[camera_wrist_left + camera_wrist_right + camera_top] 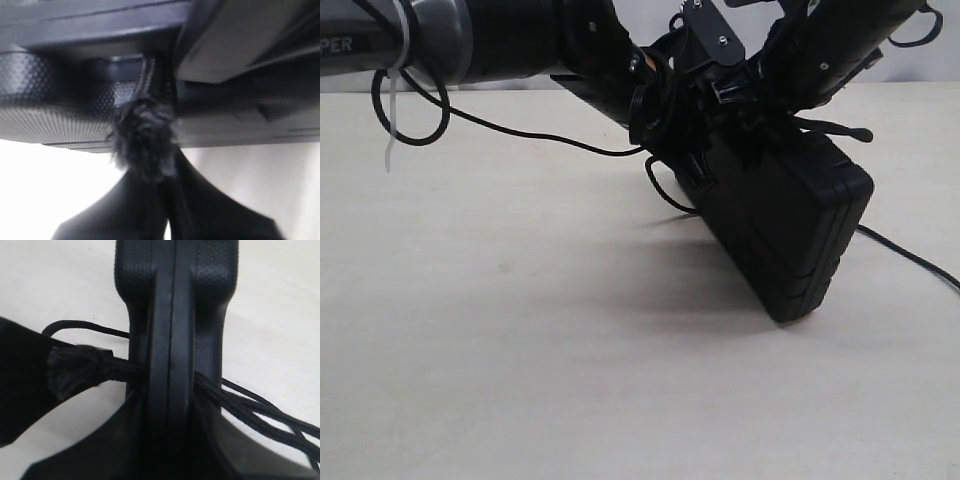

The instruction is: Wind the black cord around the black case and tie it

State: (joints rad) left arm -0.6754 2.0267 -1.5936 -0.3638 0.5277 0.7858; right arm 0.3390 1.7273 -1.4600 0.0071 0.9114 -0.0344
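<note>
In the exterior view the black case's lower corner (790, 308) stands on the tabletop, so it is time for my right gripper to open now.
The black case (790, 230) stands tilted on one lower corner on the table, its handle end raised. My right gripper (745, 95) is shut on that handle edge; in the right wrist view the jaws (167, 440) sit on either side of the case (172, 315). The black cord (235, 400) passes through the handle cutout, and its frayed tip (70, 370) sticks out on the other side. My left gripper (167, 170) is shut on that frayed tip (142, 135), right under the case (75, 90). A cord loop (665, 195) hangs beside the case and a strand (910, 257) trails right.
A glossy robot cable with a white zip tie (392, 130) loops down from the left arm at the upper left. The beige table (520, 350) stretches out in front of the case. The case's shadow falls to its left.
</note>
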